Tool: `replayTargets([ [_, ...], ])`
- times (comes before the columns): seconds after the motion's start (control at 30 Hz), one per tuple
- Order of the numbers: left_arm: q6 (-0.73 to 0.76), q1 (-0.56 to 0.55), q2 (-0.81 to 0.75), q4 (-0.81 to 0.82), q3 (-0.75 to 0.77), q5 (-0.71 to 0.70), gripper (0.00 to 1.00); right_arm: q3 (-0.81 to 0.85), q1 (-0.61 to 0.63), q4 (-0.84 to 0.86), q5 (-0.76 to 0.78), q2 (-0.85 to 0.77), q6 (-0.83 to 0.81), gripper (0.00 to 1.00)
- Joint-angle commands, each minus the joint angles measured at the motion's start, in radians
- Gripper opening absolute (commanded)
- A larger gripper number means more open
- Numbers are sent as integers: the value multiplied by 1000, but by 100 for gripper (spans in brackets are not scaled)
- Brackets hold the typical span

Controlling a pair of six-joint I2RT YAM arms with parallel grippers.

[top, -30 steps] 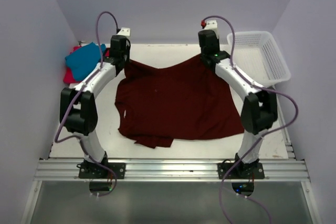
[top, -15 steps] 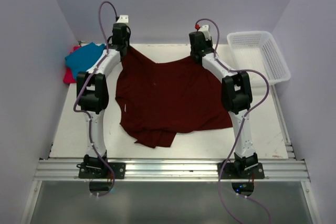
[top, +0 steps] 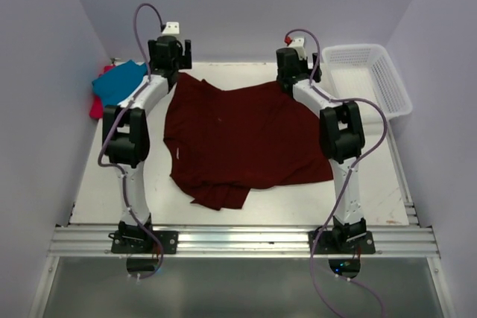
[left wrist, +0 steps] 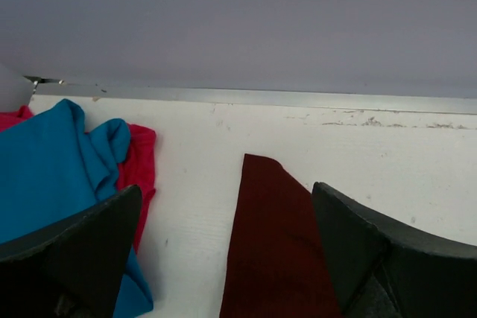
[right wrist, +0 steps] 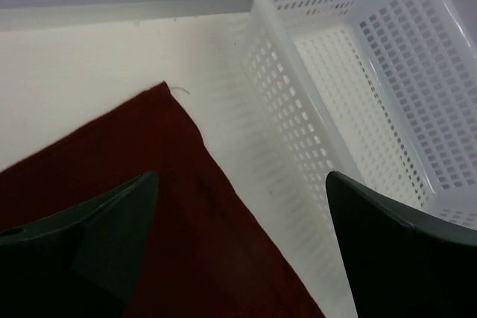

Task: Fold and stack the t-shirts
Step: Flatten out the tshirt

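My left gripper will next shut and press on top of the dark maroon t-shirt (top: 246, 135), near the side nearest the teal t-shirt, to straighten it for folding by pushing that side of it outward.
The dark maroon t-shirt (top: 246, 135) lies spread across the middle of the table, its near left part bunched. My left gripper (top: 170, 53) hovers open over the shirt's far left corner (left wrist: 272, 251), holding nothing. My right gripper (top: 297, 61) is open above the far right corner (right wrist: 134, 139), also empty. In the left wrist view the left gripper (left wrist: 227, 206) straddles that corner, and in the right wrist view the right gripper (right wrist: 242, 184) spans the shirt's edge. The teal t-shirt (top: 119, 83) (left wrist: 45, 161) lies on the red-pink t-shirt (top: 97, 106) (left wrist: 138, 158) at the far left.
A white mesh basket (top: 395, 83) (right wrist: 291, 94) stands at the far right corner, close to the right gripper. The back wall runs just behind both grippers. The side walls close in the table on the left and right.
Both grippers have opened and let go of the maroon shirt's far corners. The corners now lie flat on the table and the right gripper has moved down.
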Motion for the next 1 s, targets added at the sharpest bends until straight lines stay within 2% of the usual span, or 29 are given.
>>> replayTargets([
  [0.0, -3, -29, -218, 127, -145, -29, 100, -126, 7, 95, -31, -198, 89, 99],
  [0.03, -6, -41, -283, 124, -188, -40, 98, -205, 10, 93, -56, -271, 106, 97],
  [0.07, -17, -73, -314, 108, -273, -49, 91, -242, 15, 80, -65, -304, 126, 93],
  [0.1, -47, -87, -344, 103, -317, -33, 66, -284, 27, 82, -68, -342, 167, 76],
  [0.2, -137, -141, -444, 86, -473, -40, 0, -423, 46, 41, -148, -462, 236, 2],
  [0.3, -223, -173, -507, -29, -553, -20, 0, -519, 69, -18, -200, -540, 290, 0],
  [0.37, -257, -178, -564, -23, -667, 9, 0, -580, 79, -54, -241, -567, 305, 0],
  [0.5, -311, -176, -605, -12, -812, -25, 0, -642, 81, -105, -314, -574, 350, 0],
  [0.8, -380, -176, -513, -12, -866, -25, 0, -640, 79, -216, -407, -482, 427, 0],
  [0.97, -377, -173, -423, -17, -826, 1, 0, -603, 79, -275, -455, -413, 442, 0],
])
